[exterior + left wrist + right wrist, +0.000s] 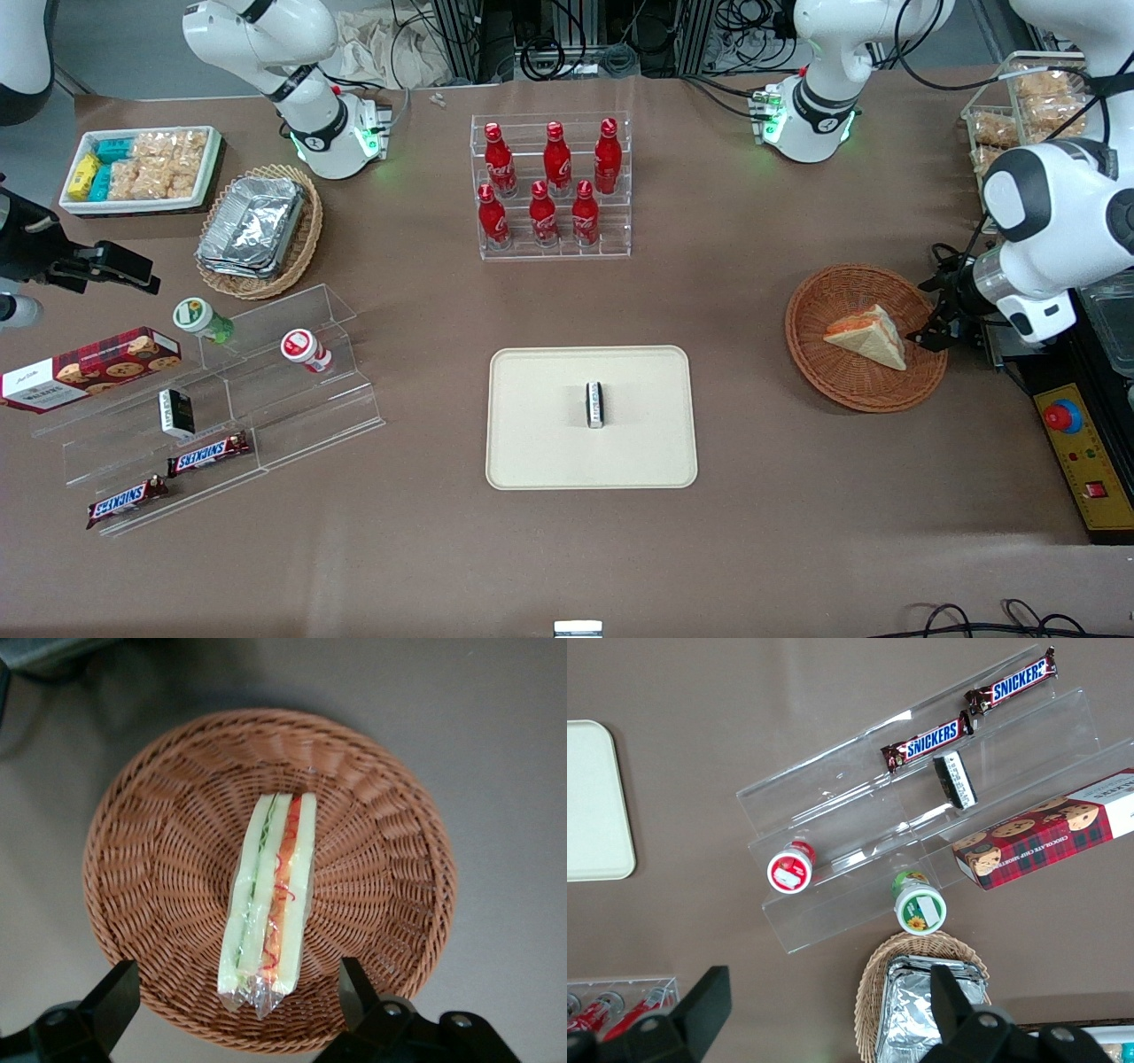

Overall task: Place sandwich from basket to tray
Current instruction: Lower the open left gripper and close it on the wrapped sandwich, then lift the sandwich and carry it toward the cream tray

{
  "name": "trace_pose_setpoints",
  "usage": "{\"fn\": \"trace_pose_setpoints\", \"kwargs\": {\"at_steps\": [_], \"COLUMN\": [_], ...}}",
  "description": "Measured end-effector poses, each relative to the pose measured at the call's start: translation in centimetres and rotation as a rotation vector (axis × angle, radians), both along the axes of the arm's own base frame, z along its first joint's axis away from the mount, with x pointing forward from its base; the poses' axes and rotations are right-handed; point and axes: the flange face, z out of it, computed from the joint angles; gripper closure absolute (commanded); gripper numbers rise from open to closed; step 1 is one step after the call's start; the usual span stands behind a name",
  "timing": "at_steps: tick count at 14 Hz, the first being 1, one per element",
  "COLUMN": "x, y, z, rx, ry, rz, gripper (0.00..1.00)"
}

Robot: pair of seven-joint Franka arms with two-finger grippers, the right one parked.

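Note:
The wrapped sandwich's wide end (889, 340) is the part my left gripper will grab next, and then it will set the sandwich onto the cream tray (540, 452).
The sandwich (868, 335) lies in the reddish-brown wicker basket (819, 363), a wrapped wedge with orange-red and green filling along its edge. In the left wrist view the sandwich (270, 895) lies in the middle of the basket (151, 824). My left gripper (937, 326) hovers over the basket's rim at the working arm's end, open and empty. Its fingers (113, 999) stand wide apart, either side of the sandwich's near tip, clear of it. The cream tray (540, 452) lies mid-table, toward the parked arm from the basket, with a small dark packet (595, 404) on it.
A clear rack of red bottles (554, 186) stands farther from the camera than the tray. A control box with a red button (1063, 416) lies beside the basket at the working arm's end. An acrylic step stand with snacks (221, 399), a tan basket with foil containers (257, 229) and a white bin (142, 168) lie toward the parked arm's end.

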Motion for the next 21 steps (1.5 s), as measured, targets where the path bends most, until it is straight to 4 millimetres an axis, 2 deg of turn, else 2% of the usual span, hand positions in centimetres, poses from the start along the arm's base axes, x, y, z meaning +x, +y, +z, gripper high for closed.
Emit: {"fn": "trace_pose_setpoints", "kwargs": {"at_steps": [4, 7, 10, 11, 12, 13, 18, 20, 21], "x": [-0.4, -1.2, -1.3, -1.3, -1.3, -1.2, -0.6, -0.2, -0.2], "y": [-0.8, -0.9, -2.0, -2.2, -2.2, -2.2, -2.5, -3.7, -4.3], "z": [-3.7, -5.7, -7.7, -8.4, -8.8, -9.0, -8.4, -7.3, -6.1], "rx": [-0.009, -0.005, -0.004, -0.003, -0.002, -0.001, 0.014, 0.014, 0.011], "ry": [0.04, 0.049, 0.069, 0.074, 0.076, 0.076, 0.042, 0.017, 0.01], "rz": [0.029, 0.033, 0.014, 0.011, 0.01, 0.011, -0.023, -0.062, -0.089], "gripper": [0.0, 0.0, 0.02, 0.3, 0.82, 1.0, 1.0, 1.0, 1.0]}}
